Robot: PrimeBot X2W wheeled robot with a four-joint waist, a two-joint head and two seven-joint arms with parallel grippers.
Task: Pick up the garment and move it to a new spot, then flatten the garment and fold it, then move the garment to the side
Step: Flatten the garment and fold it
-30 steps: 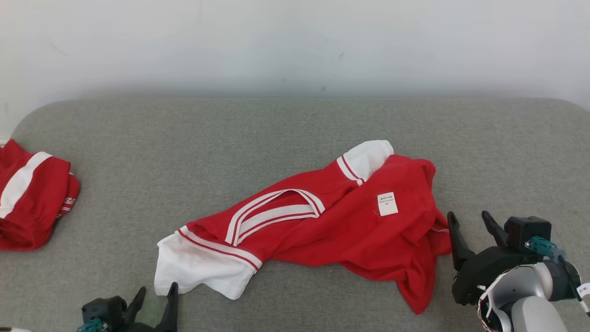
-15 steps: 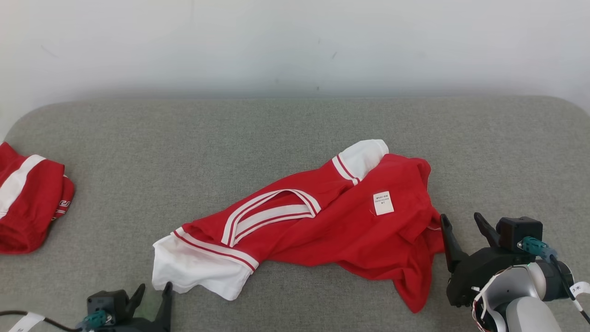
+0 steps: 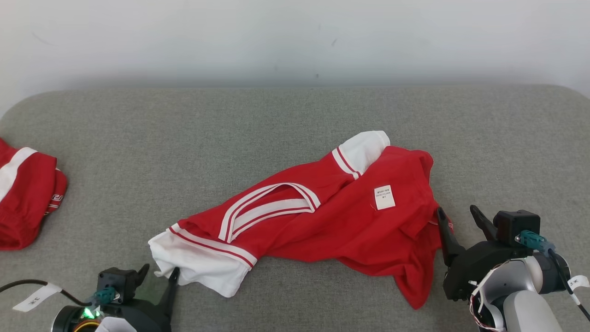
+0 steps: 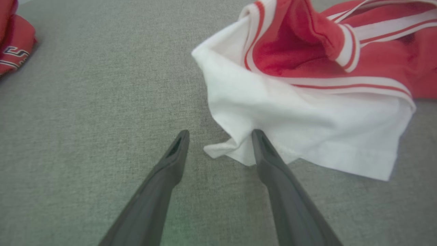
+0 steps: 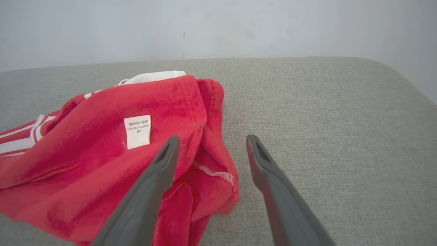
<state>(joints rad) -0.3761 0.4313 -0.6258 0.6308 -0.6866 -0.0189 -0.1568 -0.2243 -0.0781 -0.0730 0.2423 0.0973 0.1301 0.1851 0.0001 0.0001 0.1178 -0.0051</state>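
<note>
Next, my left gripper grips that white sleeve tip [image 3: 160, 273], since it pokes up small and folded from the cuff with the rest of the sleeve [image 3: 205, 264] slack.
The garment [image 3: 322, 216] is a red shirt with white sleeves and striped trim, lying crumpled in the middle of the grey padded surface [image 3: 295, 120]. My left gripper [image 3: 160, 269] is open at the lower left, and its right fingertip touches the white sleeve [image 4: 307, 126]. In the left wrist view a corner of that sleeve lies between the fingers of the left gripper [image 4: 221, 133]. My right gripper [image 3: 456, 211] is open at the garment's right edge. In the right wrist view, the right gripper [image 5: 212, 137] has its left finger over the red cloth [image 5: 102, 153], with the hem between the fingers.
A second red garment with white trim [image 3: 23, 198] lies bunched at the far left edge, also in the left wrist view as a red bundle [image 4: 13, 41]. A pale wall [image 3: 295, 37] rises behind the surface. Bare grey padding lies beyond and to the right of the shirt.
The head camera has shifted a little. My left gripper has come forward to the white sleeve. My right gripper has closed in on the garment's right edge.
</note>
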